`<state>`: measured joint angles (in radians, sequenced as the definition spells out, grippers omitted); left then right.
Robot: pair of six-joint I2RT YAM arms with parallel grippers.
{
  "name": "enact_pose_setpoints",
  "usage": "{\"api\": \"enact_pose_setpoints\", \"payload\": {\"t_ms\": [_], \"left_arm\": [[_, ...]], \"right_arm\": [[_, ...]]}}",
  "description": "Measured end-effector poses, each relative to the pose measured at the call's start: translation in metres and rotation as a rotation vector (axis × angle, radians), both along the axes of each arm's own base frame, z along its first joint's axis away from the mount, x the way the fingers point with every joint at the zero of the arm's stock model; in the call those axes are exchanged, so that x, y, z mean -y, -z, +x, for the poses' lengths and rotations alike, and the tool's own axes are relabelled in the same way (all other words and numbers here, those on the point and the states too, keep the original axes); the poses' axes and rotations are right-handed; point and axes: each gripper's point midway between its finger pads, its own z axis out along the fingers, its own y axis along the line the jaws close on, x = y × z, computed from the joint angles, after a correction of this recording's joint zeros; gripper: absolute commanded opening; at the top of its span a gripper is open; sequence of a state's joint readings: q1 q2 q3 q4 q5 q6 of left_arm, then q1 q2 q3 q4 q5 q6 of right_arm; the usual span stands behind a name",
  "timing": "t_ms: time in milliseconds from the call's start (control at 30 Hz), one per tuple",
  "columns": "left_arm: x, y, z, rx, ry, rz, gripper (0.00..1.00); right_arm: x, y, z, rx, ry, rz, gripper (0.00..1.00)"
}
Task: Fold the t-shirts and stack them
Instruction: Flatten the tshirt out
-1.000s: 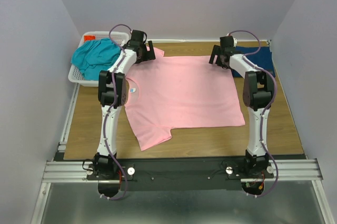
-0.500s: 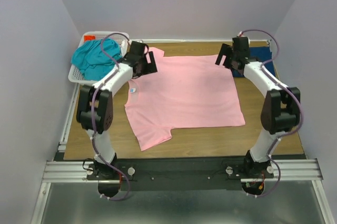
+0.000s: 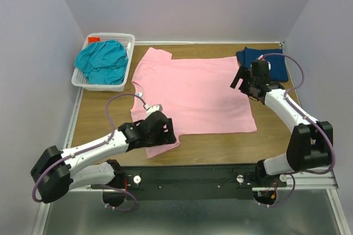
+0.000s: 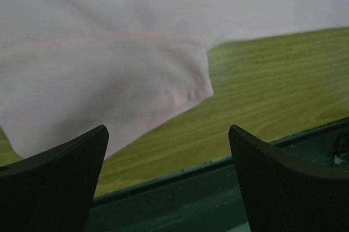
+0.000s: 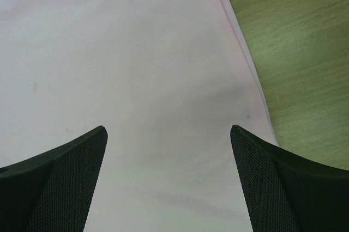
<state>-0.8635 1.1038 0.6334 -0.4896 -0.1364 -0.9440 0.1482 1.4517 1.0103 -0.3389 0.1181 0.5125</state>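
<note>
My left gripper grabs the light pink t-shirt's near sleeve by its hem next, to fold the t-shirt's near side inward over its body.
A light pink t-shirt (image 3: 193, 91) lies spread flat across the table, collar to the left. My left gripper (image 3: 165, 131) hangs low over its near-left sleeve (image 4: 109, 74), open, with nothing between the fingers. The left wrist view shows the left gripper (image 4: 167, 129) over bare wood by the sleeve's hem. My right gripper (image 3: 241, 78) is open above the shirt's right hem edge, and the right wrist view shows the right gripper (image 5: 167, 128) over pink cloth (image 5: 136, 52). A folded navy t-shirt (image 3: 266, 62) rests at the back right. A teal t-shirt (image 3: 103, 60) is bunched in the basket.
The white lattice basket (image 3: 98, 85) stands at the back left corner. The table's near edge (image 4: 180, 169) runs just below the left fingers. Bare wood (image 5: 294, 58) shows to the right of the pink hem. Grey walls close in on three sides.
Both arms drew back from the shirt's far corners. The left gripper swung over to the near-left sleeve; the right one moved nearer along the right hem. Both stayed open.
</note>
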Motion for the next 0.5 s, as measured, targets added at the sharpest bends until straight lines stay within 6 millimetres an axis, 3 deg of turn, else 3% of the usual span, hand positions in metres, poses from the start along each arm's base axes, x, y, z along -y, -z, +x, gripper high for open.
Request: {"api": "enact_pose_setpoints", "payload": {"t_ms": [67,200,500], "left_arm": [[0.002,0.005,-0.025,-0.042,0.004,-0.023,0.94],[-0.002,0.017,-0.051,-0.131,-0.033,-0.015,0.85],[-0.017,0.041,-0.060,-0.243,-0.181,0.089,0.76]], "right_arm": [[0.000,-0.001,-0.003,0.003,0.005,0.006,1.00],[0.000,0.006,-0.009,-0.011,0.007,0.008,1.00],[0.001,0.012,-0.013,-0.027,0.007,0.006,1.00]]}}
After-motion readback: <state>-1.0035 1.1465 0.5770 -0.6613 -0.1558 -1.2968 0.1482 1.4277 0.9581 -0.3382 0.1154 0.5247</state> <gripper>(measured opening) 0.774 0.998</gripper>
